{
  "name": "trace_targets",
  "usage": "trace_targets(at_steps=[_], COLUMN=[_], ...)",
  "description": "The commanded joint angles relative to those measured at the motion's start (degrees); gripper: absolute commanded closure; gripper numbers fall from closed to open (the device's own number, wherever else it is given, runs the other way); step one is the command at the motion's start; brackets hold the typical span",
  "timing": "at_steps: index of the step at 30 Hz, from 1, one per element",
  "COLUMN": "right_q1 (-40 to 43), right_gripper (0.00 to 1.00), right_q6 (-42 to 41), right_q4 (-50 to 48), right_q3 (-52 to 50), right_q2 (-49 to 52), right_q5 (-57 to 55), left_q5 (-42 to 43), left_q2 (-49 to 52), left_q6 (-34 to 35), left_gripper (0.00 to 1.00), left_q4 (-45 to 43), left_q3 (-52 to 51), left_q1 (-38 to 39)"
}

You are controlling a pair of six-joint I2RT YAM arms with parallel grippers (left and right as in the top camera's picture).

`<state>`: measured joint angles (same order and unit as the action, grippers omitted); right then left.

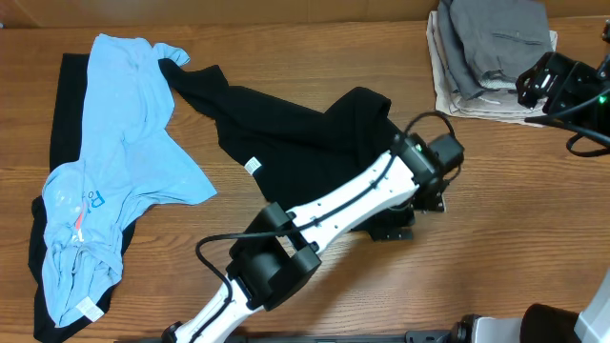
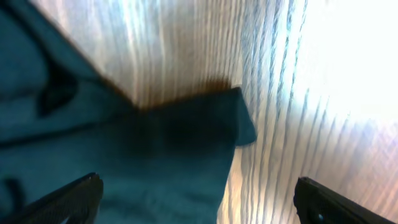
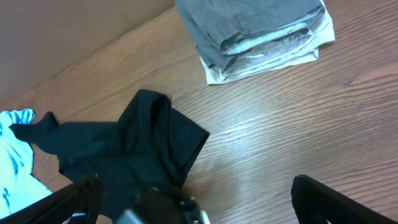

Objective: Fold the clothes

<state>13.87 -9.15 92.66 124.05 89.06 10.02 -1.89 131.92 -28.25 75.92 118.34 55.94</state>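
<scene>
The robot will next grab the corner of the black garment near the wood with its left gripper. Another edge of the garment then stays free for the right gripper to spread for folding.
A light blue T-shirt [image 1: 114, 162] lies crumpled at the left, on top of a black garment [image 1: 65, 95]. A second black garment [image 1: 295, 129] with a small white label [image 1: 253, 166] is spread in the middle. My left gripper [image 1: 416, 198] hovers over its right corner, open. In the left wrist view that dark corner [image 2: 174, 155] lies under the left gripper [image 2: 196, 202], nothing pinched. My right gripper [image 1: 536, 84] hangs open at the far right beside the folded stack. In the right wrist view the right gripper [image 3: 199, 199] looks down on the black garment [image 3: 137, 137] and the T-shirt's edge [image 3: 15, 149].
A folded stack of grey and white clothes [image 1: 491, 52] sits at the back right corner, also in the right wrist view as the stack [image 3: 261, 31]. The left arm [image 1: 324, 214] crosses the table from the front. Bare wood [image 1: 515, 210] lies right of the black garment.
</scene>
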Motion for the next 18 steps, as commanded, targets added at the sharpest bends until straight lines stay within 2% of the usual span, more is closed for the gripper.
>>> trace_targets(at_steps=[1,5,13,18], right_q1=[0.2,0.2,0.2,0.1], right_gripper=[0.0,0.0,0.0,0.0], right_q6=[0.5,0.5,0.5,0.5], right_q4=[0.1,0.1,0.5,0.7], right_q3=[0.0,0.0,0.0,0.0], right_q2=[0.6,0.7,0.7,0.7], right_q5=[-0.5,-0.5,-0.1,0.1], left_q5=[-0.7,-2.1,-2.9,-1.0], left_q2=[0.0,0.0,0.0,0.0], left_q6=[3.7,5.1,4.6,1.4], left_gripper=[0.0,0.0,0.0,0.16], left_q4=[-3.8,-10.6,-10.9,-10.6], left_q3=[-3.6,-7.6,-8.4,-8.7], left_q1=[0.4,1.0,1.1,1.2])
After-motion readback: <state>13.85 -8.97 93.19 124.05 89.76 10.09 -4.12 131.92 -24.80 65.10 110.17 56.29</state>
